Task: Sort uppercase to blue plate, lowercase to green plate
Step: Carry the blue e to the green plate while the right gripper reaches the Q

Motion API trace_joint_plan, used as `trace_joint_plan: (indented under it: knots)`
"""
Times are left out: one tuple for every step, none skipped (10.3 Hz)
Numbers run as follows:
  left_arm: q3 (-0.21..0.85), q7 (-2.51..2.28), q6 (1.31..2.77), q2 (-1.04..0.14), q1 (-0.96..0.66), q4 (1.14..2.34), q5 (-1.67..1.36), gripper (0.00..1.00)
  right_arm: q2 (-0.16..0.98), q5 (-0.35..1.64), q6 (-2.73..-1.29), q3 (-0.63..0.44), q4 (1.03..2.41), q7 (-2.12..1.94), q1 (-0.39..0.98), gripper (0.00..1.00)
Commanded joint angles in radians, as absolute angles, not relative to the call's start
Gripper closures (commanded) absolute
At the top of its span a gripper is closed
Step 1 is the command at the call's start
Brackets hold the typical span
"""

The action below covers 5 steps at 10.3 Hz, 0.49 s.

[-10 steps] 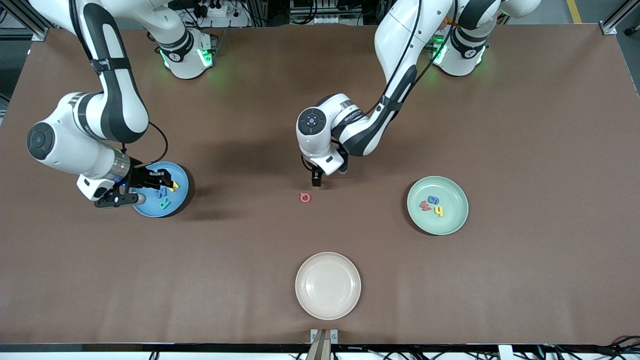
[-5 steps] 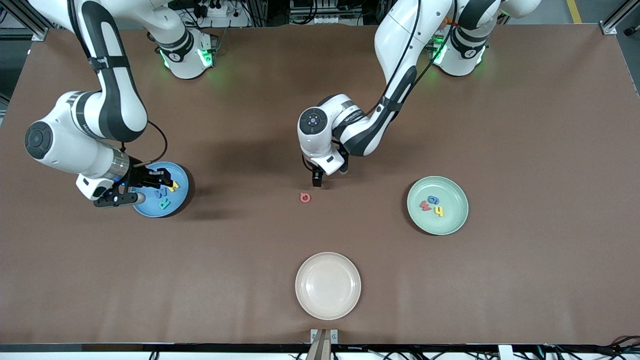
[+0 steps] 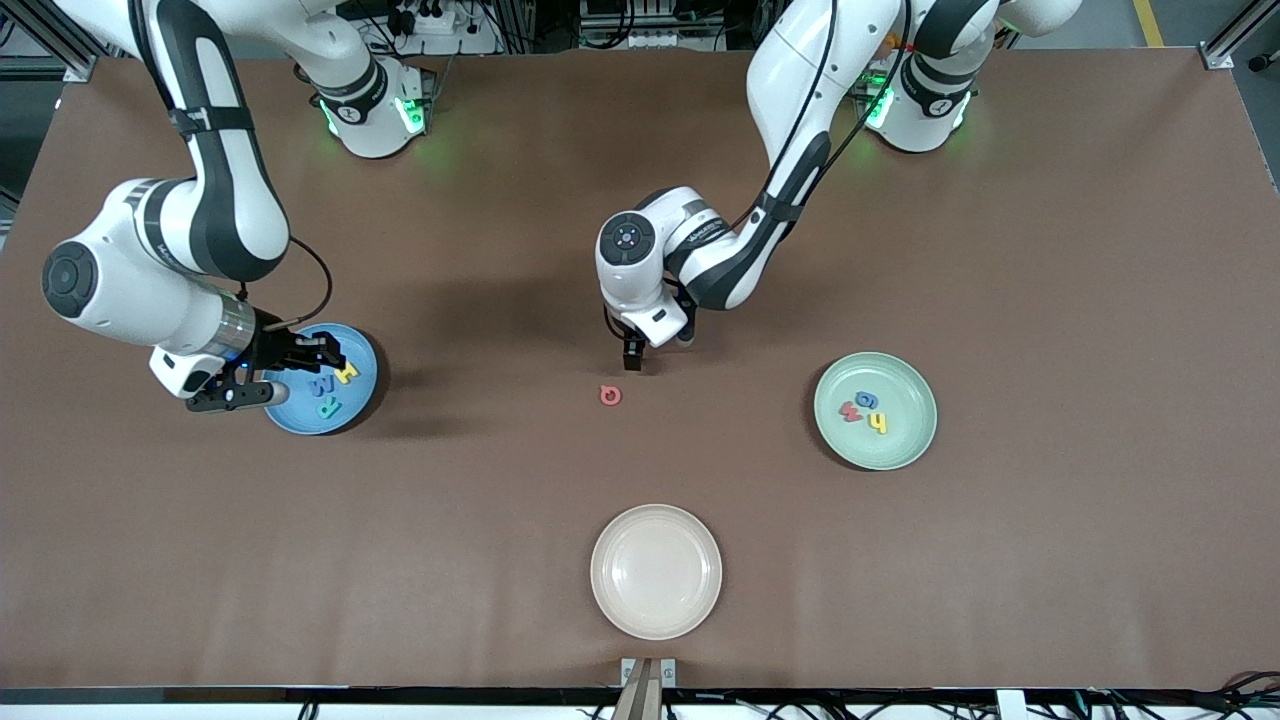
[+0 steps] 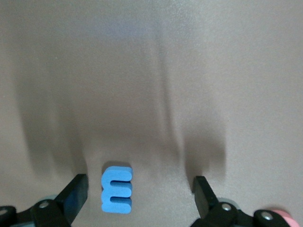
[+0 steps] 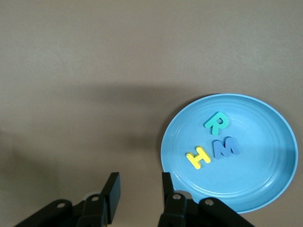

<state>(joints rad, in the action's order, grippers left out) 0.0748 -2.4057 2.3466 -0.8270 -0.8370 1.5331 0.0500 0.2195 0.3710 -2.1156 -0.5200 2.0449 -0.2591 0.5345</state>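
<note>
My left gripper's fingers reach the table around the blue lowercase m (image 4: 117,190) in the left wrist view, so it is time for my left gripper to close on the m.
The blue plate (image 3: 352,402) (image 5: 265,175) holds three uppercase letters: a yellow H (image 3: 346,373) (image 5: 198,157), a blue M (image 3: 323,384) (image 5: 225,147) and a teal R (image 3: 328,408) (image 5: 217,122). My right gripper (image 3: 322,354) (image 5: 140,184) hangs over that plate's rim, open, with nothing in it. A red Q (image 3: 610,395) lies on the table near the middle. Just beside it my left gripper (image 3: 634,364) (image 4: 139,189) stands low and wide open. A blue lowercase m (image 4: 117,189) lies flat between its fingers, close to one. The green plate (image 3: 897,446) holds a blue g (image 3: 866,399), a red w (image 3: 851,410) and a yellow h (image 3: 878,422).
A larger cream plate (image 3: 655,570) with nothing on it sits near the table's front edge, nearer the front camera than the red Q. The brown table top (image 3: 1050,280) is bare between the plates but for the red Q and the blue m.
My right gripper has drawn back a little toward the right arm's end of the table, uncovering more of the blue M. The left gripper has stayed nearly still.
</note>
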Motion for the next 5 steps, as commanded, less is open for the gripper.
trace_joint_plan:
  knots:
    - [0.071, -2.441, 2.364, -0.808, -0.844, 1.559, 0.081, 0.0, 0.195, 0.379, -2.098, -0.523, 2.048, -0.244, 0.534, 0.57]
    - [0.071, -2.441, 2.364, -0.807, -0.844, 1.562, 0.081, 0.5, 0.195, 0.379, -2.089, -0.523, 2.045, -0.245, 0.534, 0.57]
    - [0.071, -2.447, 2.364, -0.805, -0.842, 1.562, 0.08, 1.0, 0.193, 0.379, -2.082, -0.525, 2.037, -0.245, 0.534, 0.57]
    - [0.071, -2.482, 2.364, -0.804, -0.842, 1.562, 0.08, 1.0, 0.193, 0.379, -2.077, -0.525, 2.036, -0.245, 0.534, 0.57]
    - [0.071, -2.488, 2.359, -0.795, -0.838, 1.562, 0.08, 1.0, 0.195, 0.379, -2.075, -0.525, 2.034, -0.245, 0.534, 0.57]
